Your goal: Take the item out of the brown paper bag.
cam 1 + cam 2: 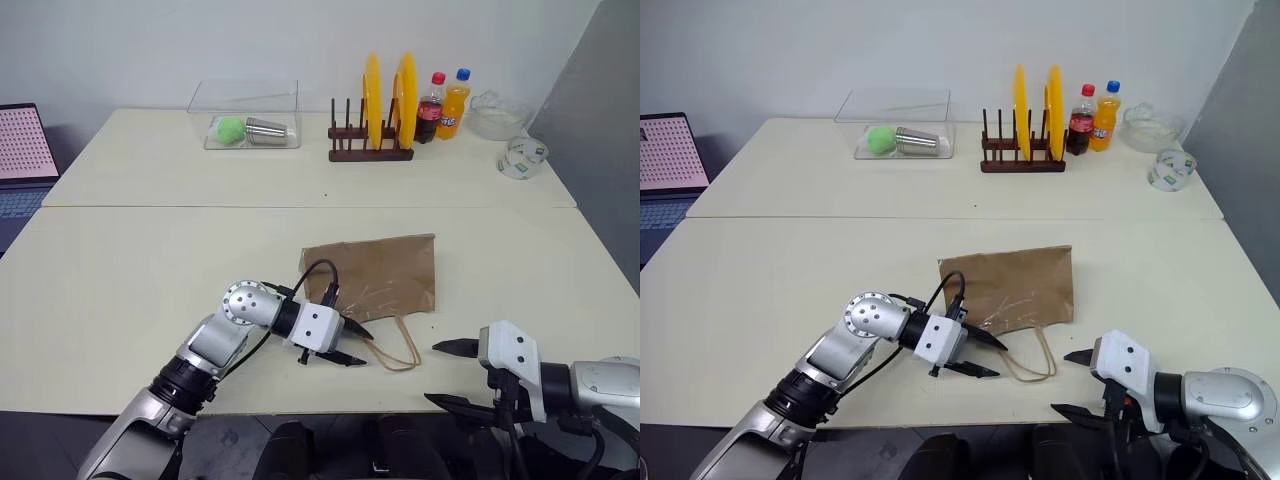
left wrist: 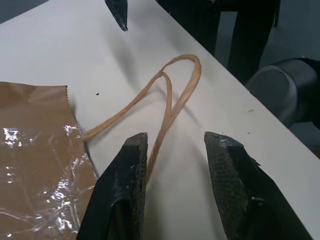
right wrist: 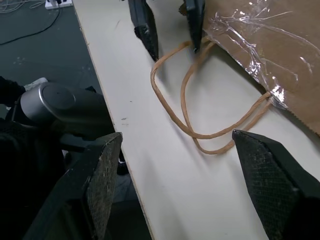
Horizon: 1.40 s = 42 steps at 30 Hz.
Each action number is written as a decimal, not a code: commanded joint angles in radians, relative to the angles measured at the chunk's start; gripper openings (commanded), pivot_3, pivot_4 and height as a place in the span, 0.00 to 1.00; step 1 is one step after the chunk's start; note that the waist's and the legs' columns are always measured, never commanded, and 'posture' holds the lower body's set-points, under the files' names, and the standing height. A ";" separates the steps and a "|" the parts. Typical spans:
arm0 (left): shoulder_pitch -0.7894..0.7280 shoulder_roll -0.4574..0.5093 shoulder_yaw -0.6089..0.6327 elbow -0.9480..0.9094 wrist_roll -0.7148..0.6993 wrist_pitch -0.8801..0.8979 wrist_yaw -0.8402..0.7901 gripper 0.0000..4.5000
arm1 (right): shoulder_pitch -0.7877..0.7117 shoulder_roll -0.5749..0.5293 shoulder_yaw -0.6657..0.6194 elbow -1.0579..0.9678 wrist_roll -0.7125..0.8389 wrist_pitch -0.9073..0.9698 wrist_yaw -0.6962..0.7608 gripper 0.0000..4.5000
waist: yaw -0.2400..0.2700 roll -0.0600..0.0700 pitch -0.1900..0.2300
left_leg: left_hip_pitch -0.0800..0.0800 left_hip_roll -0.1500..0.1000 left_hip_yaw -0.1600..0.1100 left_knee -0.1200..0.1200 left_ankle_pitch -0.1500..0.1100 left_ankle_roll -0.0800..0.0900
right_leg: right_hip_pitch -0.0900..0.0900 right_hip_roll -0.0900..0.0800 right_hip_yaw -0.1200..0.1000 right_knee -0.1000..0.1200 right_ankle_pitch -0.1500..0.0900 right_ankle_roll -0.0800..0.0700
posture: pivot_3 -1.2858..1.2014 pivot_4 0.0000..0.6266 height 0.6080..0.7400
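The paper bag (image 1: 375,275) lies flat and is far wider than my fingers. My left gripper grabs the bag by one thin tan handle (image 1: 376,351) next.
The brown paper bag (image 1: 375,275) lies flat on the table's near half, with clear tape shining on its side (image 2: 45,165). Its two tan loop handles (image 1: 395,350) trail toward the front edge. The bag is in plain view. My left gripper (image 1: 360,347) reaches in from the left at the handles' base, open, and one handle strand (image 2: 165,115) runs on the table between its fingers. My right gripper (image 1: 435,373) hovers at the table's front edge, right of the handles, open wide and holding nothing. In the right wrist view the handles (image 3: 200,135) lie just ahead of its fingers.
At the back stand a plate rack with yellow plates (image 1: 372,140), two soda bottles (image 1: 441,106), a glass bowl (image 1: 495,115) and a tape roll (image 1: 522,157). A clear box (image 1: 250,115) holds a green ball and a metal cup. A laptop (image 1: 22,150) sits far left.
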<state>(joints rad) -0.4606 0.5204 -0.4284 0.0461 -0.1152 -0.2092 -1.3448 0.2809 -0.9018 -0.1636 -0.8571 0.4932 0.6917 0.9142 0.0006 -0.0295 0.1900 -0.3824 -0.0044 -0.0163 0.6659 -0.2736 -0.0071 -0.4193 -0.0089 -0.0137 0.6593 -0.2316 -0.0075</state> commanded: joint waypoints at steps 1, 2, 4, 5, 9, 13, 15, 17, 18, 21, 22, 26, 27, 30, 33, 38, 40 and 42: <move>-0.026 -0.027 0.016 -0.003 -0.014 -0.016 0.022 0.42 | -0.005 -0.014 -0.002 -0.033 0.017 -0.007 -0.003 0.82 | 0.000 0.000 0.000 | 0.000 0.000 0.000 0.000 0.000 0.000 | 0.000 0.000 0.000 0.000 0.000 0.000 | 0.52 0.24 1.00; -0.027 -0.031 0.017 0.000 -0.013 -0.017 0.026 0.42 | -0.004 -0.014 -0.003 -0.035 0.019 -0.005 -0.003 0.82 | 0.000 0.000 0.000 | 0.000 0.000 0.000 0.000 0.000 0.000 | 0.000 0.000 0.000 0.000 0.000 0.000 | 0.52 0.24 1.00; -0.033 -0.038 0.017 0.015 -0.004 -0.026 0.034 0.42 | -0.001 -0.016 -0.004 -0.039 0.021 -0.002 -0.004 0.82 | -0.001 0.000 0.000 | 0.000 0.000 0.000 0.000 0.000 0.000 | 0.000 0.000 0.000 0.000 0.000 0.000 | 0.52 0.24 1.00; -0.034 -0.042 0.016 0.024 0.001 -0.035 0.040 0.42 | -0.001 -0.017 -0.005 -0.039 0.022 0.000 -0.005 0.82 | 0.000 0.000 0.000 | 0.000 0.000 0.000 0.000 0.000 0.000 | 0.000 0.000 0.000 0.000 0.000 0.000 | 0.52 0.24 1.00; -0.037 -0.062 0.008 0.055 0.018 -0.061 0.064 0.42 | 0.004 -0.020 -0.012 -0.044 0.026 0.003 -0.006 0.82 | 0.000 0.000 0.000 | 0.000 0.000 0.000 0.000 0.000 0.000 | 0.000 0.000 0.000 0.000 0.000 0.000 | 0.52 0.24 1.00; -0.043 -0.091 0.006 0.092 0.032 -0.083 0.092 0.42 | 0.004 -0.022 -0.014 -0.047 0.028 0.008 -0.008 0.82 | 0.000 0.000 0.000 | 0.000 0.000 0.000 0.000 0.000 0.000 | 0.000 0.000 0.000 0.000 0.000 0.000 | 0.52 0.24 1.00; -0.041 -0.100 0.011 0.087 0.024 -0.070 0.096 0.42 | 0.006 -0.024 -0.017 -0.048 0.030 0.009 -0.007 0.82 | 0.000 0.000 0.000 | 0.000 0.000 0.000 0.000 0.000 0.000 | 0.000 0.000 0.000 0.000 0.000 0.000 | 0.52 0.24 1.00; -0.041 -0.098 0.013 0.090 0.028 -0.069 0.096 0.42 | 0.007 -0.026 -0.019 -0.049 0.030 0.009 -0.006 0.82 | 0.000 0.000 0.000 | 0.000 0.000 0.000 0.000 0.000 0.000 | 0.000 0.000 0.000 0.000 0.000 0.000 | 0.52 0.24 1.00; -0.041 -0.096 0.013 0.095 0.032 -0.075 0.098 0.42 | 0.008 -0.027 -0.019 -0.049 0.030 0.008 -0.006 0.82 | 0.000 0.000 0.000 | 0.000 0.000 0.000 0.000 0.000 0.000 | 0.000 0.000 0.000 0.000 0.000 0.000 | 0.52 0.24 1.00; -0.033 -0.093 0.003 0.095 0.034 -0.081 0.091 0.42 | 0.005 -0.028 -0.012 -0.047 0.028 0.005 -0.010 0.82 | 0.000 0.000 0.000 | 0.000 0.000 0.000 0.000 0.000 0.000 | 0.000 0.000 0.000 0.000 0.000 0.000 | 0.52 0.24 1.00; -0.028 -0.097 -0.001 0.089 0.032 -0.080 0.090 0.38 | 0.004 -0.027 -0.008 -0.046 0.026 0.004 -0.011 0.82 | 0.000 0.000 0.000 | 0.000 0.000 0.000 0.000 0.000 0.000 | 0.000 0.000 0.000 0.000 0.000 0.000 | 0.52 0.24 1.00; -0.018 -0.097 -0.002 0.068 0.020 -0.056 0.085 0.16 | 0.003 -0.029 0.006 -0.039 0.009 -0.006 -0.015 0.82 | 0.000 0.000 0.000 | 0.000 0.000 0.000 0.000 0.000 0.000 | 0.000 0.000 0.000 0.000 0.000 0.000 | 0.52 0.24 1.00; -0.019 -0.094 0.008 0.062 0.014 -0.046 0.088 0.08 | 0.005 -0.030 0.006 -0.038 0.006 -0.008 -0.017 0.82 | 0.000 0.000 0.000 | 0.000 0.000 0.000 0.000 0.000 0.000 | 0.000 0.000 0.000 0.000 0.000 0.000 | 0.52 0.24 1.00; -0.032 -0.097 0.048 0.033 -0.032 0.039 0.108 0.00 | 0.013 -0.030 0.008 -0.036 -0.005 -0.013 -0.020 0.82 | 0.000 0.000 0.000 | 0.000 0.000 0.000 0.000 0.000 0.000 | 0.000 0.000 0.000 0.000 0.000 0.000 | 0.52 0.24 1.00; -0.054 -0.103 0.085 0.007 -0.073 0.134 0.134 0.00 | 0.012 -0.029 0.017 -0.033 -0.010 -0.020 -0.027 0.82 | 0.000 0.000 0.000 | 0.000 0.000 0.000 0.000 0.000 0.000 | 0.000 0.000 0.000 0.000 0.000 0.000 | 0.52 0.24 1.00; -0.098 -0.126 0.148 -0.026 -0.137 0.299 0.199 0.00 | -0.044 -0.016 0.085 -0.016 -0.039 -0.048 -0.049 0.82 | -0.002 0.000 0.000 | 0.000 0.000 0.000 0.001 0.000 0.000 | 0.000 0.000 0.000 0.001 0.000 0.000 | 0.52 0.24 1.00; -0.102 -0.127 0.152 -0.033 -0.142 0.322 0.203 0.00 | -0.083 -0.013 0.124 0.003 -0.061 -0.059 -0.055 0.82 | -0.002 0.000 0.000 | 0.000 0.000 0.000 0.001 0.000 0.000 | 0.000 0.000 0.000 0.001 0.000 0.001 | 0.52 0.24 1.00; -0.101 -0.126 0.151 -0.037 -0.139 0.328 0.207 0.00 | -0.125 -0.012 0.168 0.027 -0.089 -0.071 -0.059 0.82 | -0.003 0.000 0.000 | 0.000 0.000 0.000 0.001 0.000 0.000 | 0.000 0.000 0.000 0.001 0.000 0.001 | 0.52 0.24 1.00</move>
<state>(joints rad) -0.5514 0.3972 -0.2961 0.0448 -0.2367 0.1117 -1.1465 0.1718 -0.9158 -0.0102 -0.8289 0.4228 0.6442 0.8629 -0.0021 -0.0298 0.1898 -0.3820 -0.0046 -0.0162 0.6669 -0.2734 -0.0072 -0.4190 -0.0084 -0.0131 0.6599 -0.2311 -0.0069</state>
